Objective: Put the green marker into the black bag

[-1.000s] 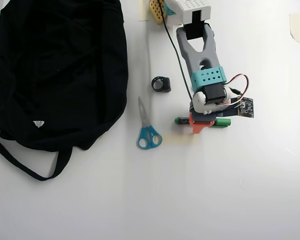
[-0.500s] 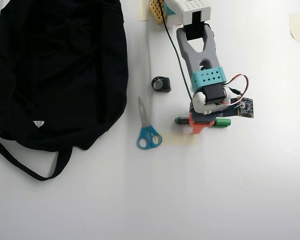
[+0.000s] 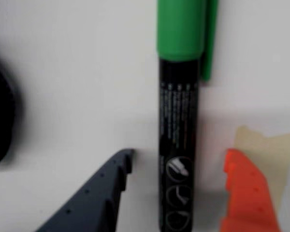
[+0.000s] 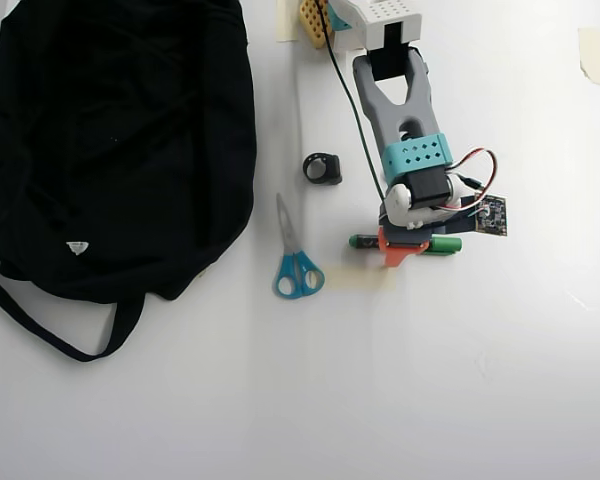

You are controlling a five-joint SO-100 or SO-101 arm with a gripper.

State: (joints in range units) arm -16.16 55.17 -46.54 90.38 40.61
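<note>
The gripper grabs the green marker by its dark printed body [image 3: 177, 145] next, to put the marker into the black bag.
The green marker [image 3: 179, 121] lies flat on the white table, dark barrel with white print and its bright green cap towards the top of the wrist view. My gripper [image 3: 180, 155] straddles the barrel, open, with a visible gap between the marker and both the dark finger [image 3: 106, 193] and the orange finger [image 3: 246, 193]. In the overhead view the gripper [image 4: 402, 245] covers the marker's middle, so only the green cap [image 4: 442, 244] and the green end [image 4: 360, 241] with a short stretch of dark barrel stick out. The black bag [image 4: 120, 150] lies far to the left with its strap trailing down.
Blue-handled scissors [image 4: 295, 262] lie between the bag and the marker. A small black ring-like item [image 4: 322, 168] sits above them. A strip of tape [image 3: 270, 150] is stuck on the table beside the orange finger. The arm's base [image 4: 380, 15] stands at the top.
</note>
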